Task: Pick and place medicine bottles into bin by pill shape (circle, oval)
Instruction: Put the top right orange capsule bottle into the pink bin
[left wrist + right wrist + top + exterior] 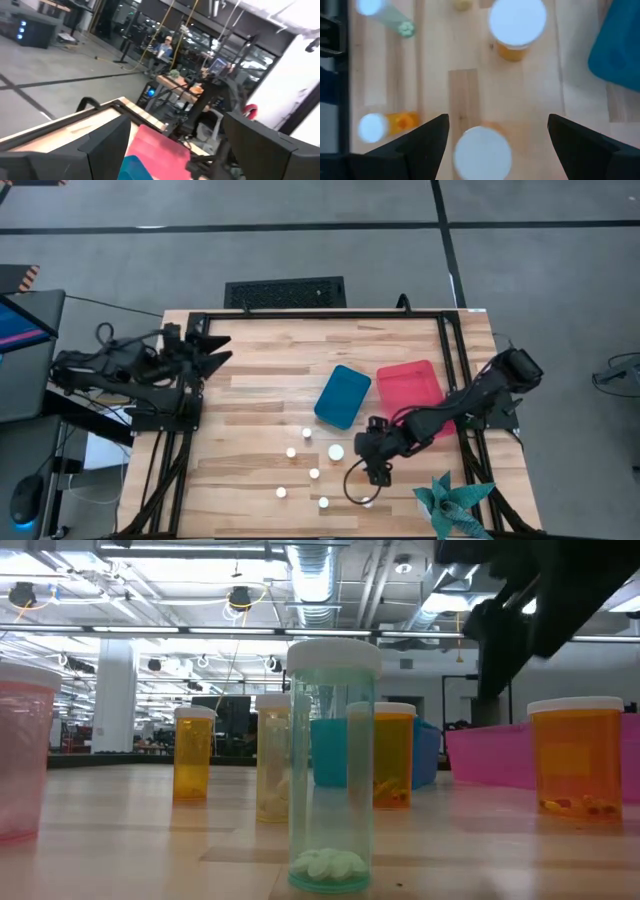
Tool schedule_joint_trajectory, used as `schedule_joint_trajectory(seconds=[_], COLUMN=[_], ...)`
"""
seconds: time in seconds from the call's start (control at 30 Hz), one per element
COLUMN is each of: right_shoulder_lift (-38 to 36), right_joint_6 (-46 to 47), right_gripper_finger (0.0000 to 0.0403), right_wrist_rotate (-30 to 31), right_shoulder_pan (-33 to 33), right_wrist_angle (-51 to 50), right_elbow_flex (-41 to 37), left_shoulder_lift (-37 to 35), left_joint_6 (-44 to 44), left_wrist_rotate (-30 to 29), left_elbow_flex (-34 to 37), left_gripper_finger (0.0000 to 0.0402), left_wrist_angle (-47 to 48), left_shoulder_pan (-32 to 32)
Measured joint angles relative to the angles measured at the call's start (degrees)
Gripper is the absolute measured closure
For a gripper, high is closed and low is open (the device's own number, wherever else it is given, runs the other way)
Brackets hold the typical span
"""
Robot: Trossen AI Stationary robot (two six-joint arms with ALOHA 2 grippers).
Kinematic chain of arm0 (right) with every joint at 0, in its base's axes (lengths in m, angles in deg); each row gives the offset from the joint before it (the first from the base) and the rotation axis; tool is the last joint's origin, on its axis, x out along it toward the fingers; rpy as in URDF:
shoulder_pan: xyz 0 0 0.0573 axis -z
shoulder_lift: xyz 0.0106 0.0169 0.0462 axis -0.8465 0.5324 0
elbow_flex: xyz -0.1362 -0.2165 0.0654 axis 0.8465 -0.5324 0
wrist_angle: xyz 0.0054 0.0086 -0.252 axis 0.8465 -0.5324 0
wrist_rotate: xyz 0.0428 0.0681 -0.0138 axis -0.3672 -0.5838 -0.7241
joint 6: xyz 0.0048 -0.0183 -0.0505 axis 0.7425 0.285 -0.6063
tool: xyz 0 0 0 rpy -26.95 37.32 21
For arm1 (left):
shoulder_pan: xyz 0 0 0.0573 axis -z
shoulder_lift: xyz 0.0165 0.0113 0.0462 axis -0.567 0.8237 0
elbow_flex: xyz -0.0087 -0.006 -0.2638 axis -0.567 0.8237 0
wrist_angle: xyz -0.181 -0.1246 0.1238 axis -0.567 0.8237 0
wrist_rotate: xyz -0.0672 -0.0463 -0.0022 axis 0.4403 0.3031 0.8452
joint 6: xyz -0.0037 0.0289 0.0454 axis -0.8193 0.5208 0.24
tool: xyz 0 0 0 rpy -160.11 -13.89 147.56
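Observation:
I should next grip the medicine bottle by its white cap (482,152) with my right gripper, to sort the bottle by pill shape into the red tray.
Several white-capped bottles stand upright on the wooden table, among them one (336,451) near the teal tray (342,395) and one (291,451) farther left. The red tray (410,385) lies beside the teal one. My right gripper (377,472) points down, open, over the table's near right part. In the right wrist view a white cap (482,152) shows between its open fingers (495,150), which stand on either side without touching it. My left gripper (218,350) is open and empty at the table's left edge.
A teal paper plant (452,500) stands at the near right corner, close to my right arm. In the low view a clear bottle of white pills (333,770) stands nearest, with orange bottles (575,760) behind it. Black rails (450,360) frame the table.

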Motion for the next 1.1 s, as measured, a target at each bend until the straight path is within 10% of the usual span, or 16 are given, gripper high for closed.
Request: schedule_joint_trajectory(seconds=[1.1], right_shoulder_lift=[5.0], right_joint_6=[8.59], right_gripper_finger=[0.011], right_wrist_rotate=[-2.16], right_shoulder_pan=[-1.71], right_wrist_angle=[-4.79], right_elbow_flex=[-0.11], left_shoulder_lift=[-2.34], left_joint_6=[2.01], left_wrist_rotate=[-2.06], left_elbow_flex=[0.0], left_gripper_finger=[0.009], left_wrist_angle=[1.77], left_shoulder_pan=[0.02])
